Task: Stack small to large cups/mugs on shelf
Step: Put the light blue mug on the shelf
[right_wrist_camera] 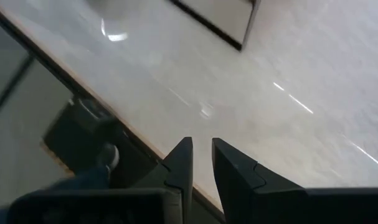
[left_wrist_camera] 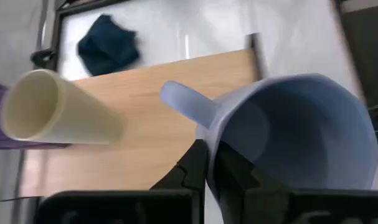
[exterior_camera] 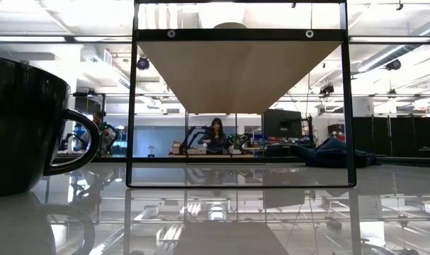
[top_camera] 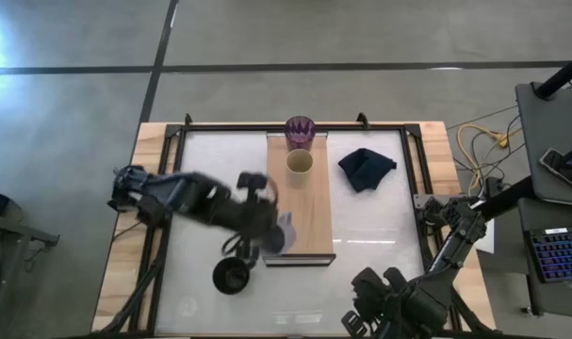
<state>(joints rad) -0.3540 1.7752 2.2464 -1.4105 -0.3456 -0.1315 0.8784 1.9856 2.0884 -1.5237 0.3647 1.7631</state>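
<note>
The lavender-blue mug hangs tilted over the shelf's near end, so the left gripper needs to move about 10 cm toward the beige cup and about 7 cm down to stand it beside that cup before it opens.
The light-wood shelf [top_camera: 309, 212] is raised on a black frame [exterior_camera: 239, 185] at the table's middle. The purple tumbler [top_camera: 300, 132] stands upright at its far end, with the beige cup [top_camera: 300, 166] just nearer, also seen in the left wrist view [left_wrist_camera: 51, 115]. My left gripper [top_camera: 269, 229] is shut on the lavender-blue mug [left_wrist_camera: 294, 137] at the shelf's near left corner. The black mug [top_camera: 231, 276] stands on the table, left of the shelf's near end. My right gripper [right_wrist_camera: 201, 155] hangs empty over the table's near right part, its fingers a little apart. My left gripper holds the mug by its wall at the rim, right beside the handle [left_wrist_camera: 189, 107]. One finger [left_wrist_camera: 238, 177] is inside the mug and one [left_wrist_camera: 192, 168] outside. The arm comes from the table's left. The mug is tipped, its mouth toward the wrist camera.
A dark navy cloth [top_camera: 366, 169] lies on the table right of the shelf. The black mug looms at the left of the low view [exterior_camera: 23, 120]. Bare white tabletop [top_camera: 380, 245] lies right of the shelf's near half.
</note>
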